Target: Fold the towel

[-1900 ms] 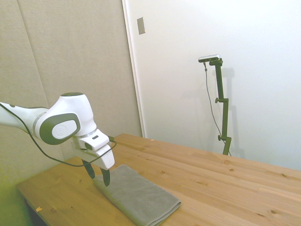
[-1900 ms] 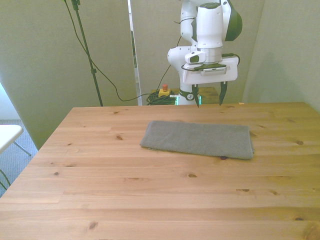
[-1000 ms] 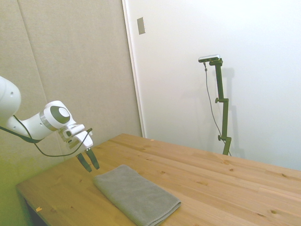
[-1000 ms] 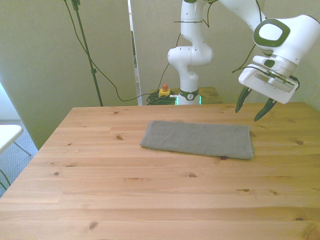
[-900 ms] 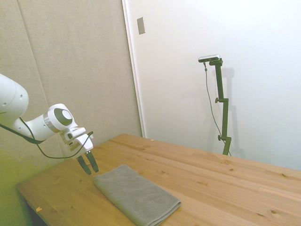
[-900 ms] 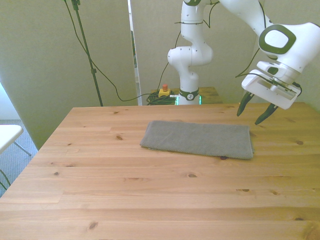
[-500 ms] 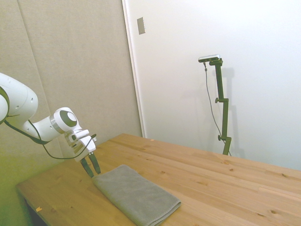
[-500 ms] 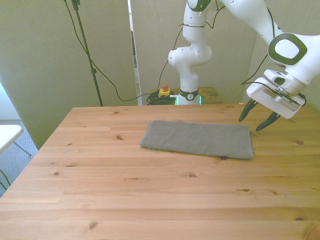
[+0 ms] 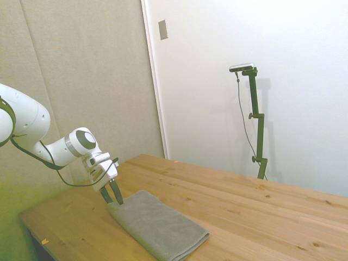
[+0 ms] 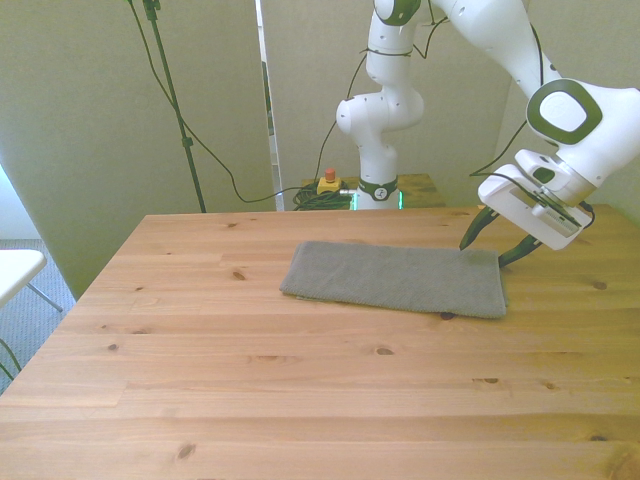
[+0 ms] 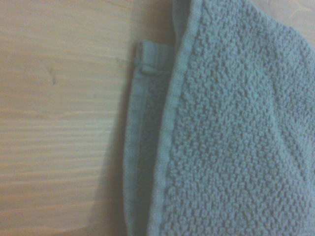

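Observation:
I should pick up the short end's hemmed corner (image 10: 488, 256) with my gripper next, to fold the towel (image 10: 395, 278). The cloth edges lie open there, while the rest is folded flat.
The gray towel (image 10: 395, 278) lies flat on the wooden table (image 10: 300, 390) as a long, layered rectangle. In the side view the towel (image 9: 160, 227) stretches from the arm's side toward the near edge. My gripper (image 10: 489, 248) is tilted and low over the towel's short end at the front view's right, open, one finger on each side of that end's far corner. In the side view my gripper (image 9: 113, 195) stands at the towel's end nearest the arm. The wrist view shows the towel's hemmed edge (image 11: 167, 123) with a lower layer sticking out beside bare wood.
The table's far edge (image 10: 560, 208) runs just behind the gripper. A padded wall panel (image 9: 81, 81) stands behind the arm in the side view. A red button on a yellow box (image 10: 328, 180) and cables sit on a wooden surface by the robot's base.
The gripper has swung from above the towel's middle out to the front view's right, then come down and in to the towel's short end. It stayed open; the towel has not moved.

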{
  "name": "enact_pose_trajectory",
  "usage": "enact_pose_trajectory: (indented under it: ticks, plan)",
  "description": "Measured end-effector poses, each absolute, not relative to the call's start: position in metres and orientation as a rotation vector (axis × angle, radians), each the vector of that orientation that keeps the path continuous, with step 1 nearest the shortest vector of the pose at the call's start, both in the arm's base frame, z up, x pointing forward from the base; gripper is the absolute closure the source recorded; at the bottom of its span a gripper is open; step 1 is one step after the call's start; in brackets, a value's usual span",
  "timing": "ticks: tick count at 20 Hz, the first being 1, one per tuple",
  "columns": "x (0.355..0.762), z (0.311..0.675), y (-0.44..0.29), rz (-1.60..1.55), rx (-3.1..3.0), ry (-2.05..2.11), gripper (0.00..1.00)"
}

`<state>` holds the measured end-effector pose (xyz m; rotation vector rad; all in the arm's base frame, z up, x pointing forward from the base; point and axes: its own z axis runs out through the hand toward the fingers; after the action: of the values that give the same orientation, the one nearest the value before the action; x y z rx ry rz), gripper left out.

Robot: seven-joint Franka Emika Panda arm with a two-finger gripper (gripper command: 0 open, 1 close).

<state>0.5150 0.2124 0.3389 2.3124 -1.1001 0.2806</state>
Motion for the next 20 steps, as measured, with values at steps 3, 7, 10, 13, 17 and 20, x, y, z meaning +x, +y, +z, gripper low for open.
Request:
enact_pose_trajectory:
  ticks: [3, 7, 10, 13, 17, 20]
  plan:
    - [0.5162, 0.3391, 0.2082, 0.277, 2.316, -1.093, 1.0]
    - [0.5158, 0.3374, 0.2071, 0.278, 2.328, -1.087, 1.0]
    - [0.5144, 0.3356, 0.2083, 0.287, 2.348, -1.082, 1.0]
    - [0.5132, 0.3336, 0.2084, 0.289, 2.357, -1.079, 1.0]
    - [0.5118, 0.3306, 0.2058, 0.289, 2.365, -1.079, 1.0]
    - [0.5083, 0.3295, 0.2049, 0.292, 2.38, -1.073, 1.0]
